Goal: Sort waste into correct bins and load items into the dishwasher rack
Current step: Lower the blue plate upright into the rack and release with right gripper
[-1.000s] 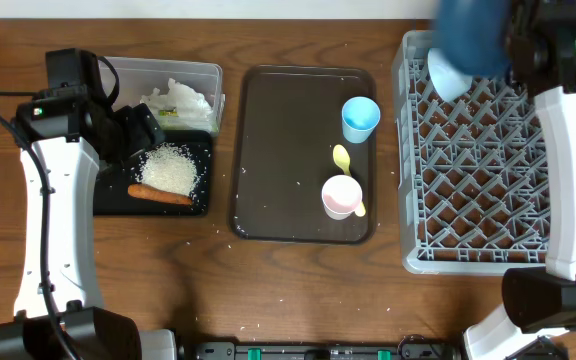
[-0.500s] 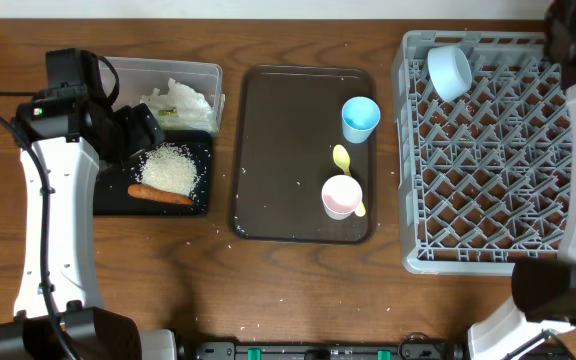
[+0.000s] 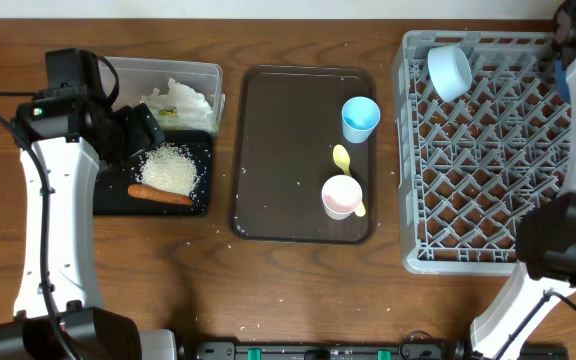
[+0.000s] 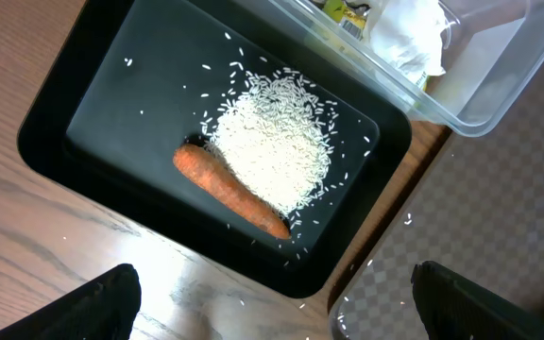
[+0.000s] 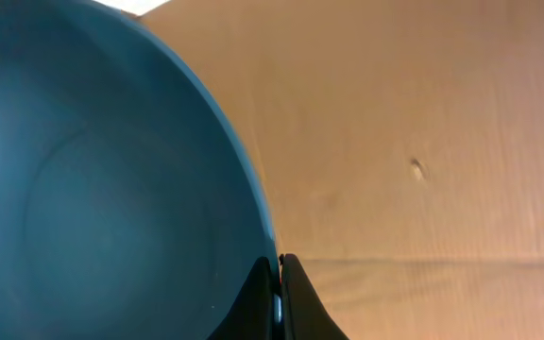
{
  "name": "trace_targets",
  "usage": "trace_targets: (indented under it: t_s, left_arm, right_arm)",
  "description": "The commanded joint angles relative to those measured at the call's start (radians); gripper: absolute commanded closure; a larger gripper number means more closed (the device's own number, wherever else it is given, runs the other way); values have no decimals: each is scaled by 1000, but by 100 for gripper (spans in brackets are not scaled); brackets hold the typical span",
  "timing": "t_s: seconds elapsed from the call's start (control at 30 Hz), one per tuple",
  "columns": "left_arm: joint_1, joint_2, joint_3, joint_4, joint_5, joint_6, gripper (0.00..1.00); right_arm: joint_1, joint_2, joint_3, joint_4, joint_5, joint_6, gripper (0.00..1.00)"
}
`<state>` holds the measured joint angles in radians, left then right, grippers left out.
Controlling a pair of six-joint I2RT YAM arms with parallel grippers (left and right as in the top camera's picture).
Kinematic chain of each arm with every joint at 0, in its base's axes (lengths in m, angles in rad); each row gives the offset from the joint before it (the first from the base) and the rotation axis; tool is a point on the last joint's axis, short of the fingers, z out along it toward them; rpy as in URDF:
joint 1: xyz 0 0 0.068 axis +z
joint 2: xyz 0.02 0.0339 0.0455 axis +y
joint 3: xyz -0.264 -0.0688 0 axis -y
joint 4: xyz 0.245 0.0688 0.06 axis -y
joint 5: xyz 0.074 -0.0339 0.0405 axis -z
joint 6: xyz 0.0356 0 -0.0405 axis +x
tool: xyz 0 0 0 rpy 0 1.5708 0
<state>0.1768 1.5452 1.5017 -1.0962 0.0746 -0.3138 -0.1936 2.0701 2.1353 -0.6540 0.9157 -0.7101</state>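
The dark blue plate hangs steeply tilted by the rack's outer edge, short of the open grid. My right gripper should lower it about 8 cm and move it about 4 cm to the left first, before releasing it.
My right gripper is shut on the rim of the dark blue plate, held at the far right edge beside the grey dishwasher rack; only a blue sliver of the plate shows overhead. The pale bowl lies in the rack's back left corner. The light blue cup, pink cup and yellow spoon sit on the brown tray. My left gripper is open above the black tray holding rice and the carrot stick. Napkins and the wrapper lie in the clear tub.
Loose rice grains are scattered on the wooden table and on the brown tray. The black tray and clear tub stand side by side at the left. A cardboard surface fills the right wrist view behind the plate.
My right arm has swung with the plate from above the rack's back left to the far right edge, almost out of the overhead view. The left arm has not moved.
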Motion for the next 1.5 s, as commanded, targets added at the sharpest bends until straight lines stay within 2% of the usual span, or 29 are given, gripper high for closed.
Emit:
trace_targets:
  t_s: [0.0,0.1,0.47,0.77,1.07,1.3,1.47]
  left_arm:
    - [3,3,-6,-3,-9,5,6]
    - [3,3,-6,-3,-9,5,6]
    - [3,3,-6,-3,-9,5,6]
    - [3,3,-6,-3,-9,5,6]
    - [3,3,-6,-3,-8,5,6]
    - [3,3,-6,-3,-9,5,6]
    - [3,3,-6,-3,-9,5,5]
  right_arm:
    - [-16,27,13,8,-16,-133,99]
    - [-16,38,11,-8,-6,-180,99]
    - [-21,39,10,-167,11,-192,99]
    - [-49,43,10,-175,7,-165,99]
    - [-45,44,9,-274,-192,-158,99]
    - [-26,44,9,-296,-227,-44,98]
    - [18,44,9,-368,-348,-23,94]
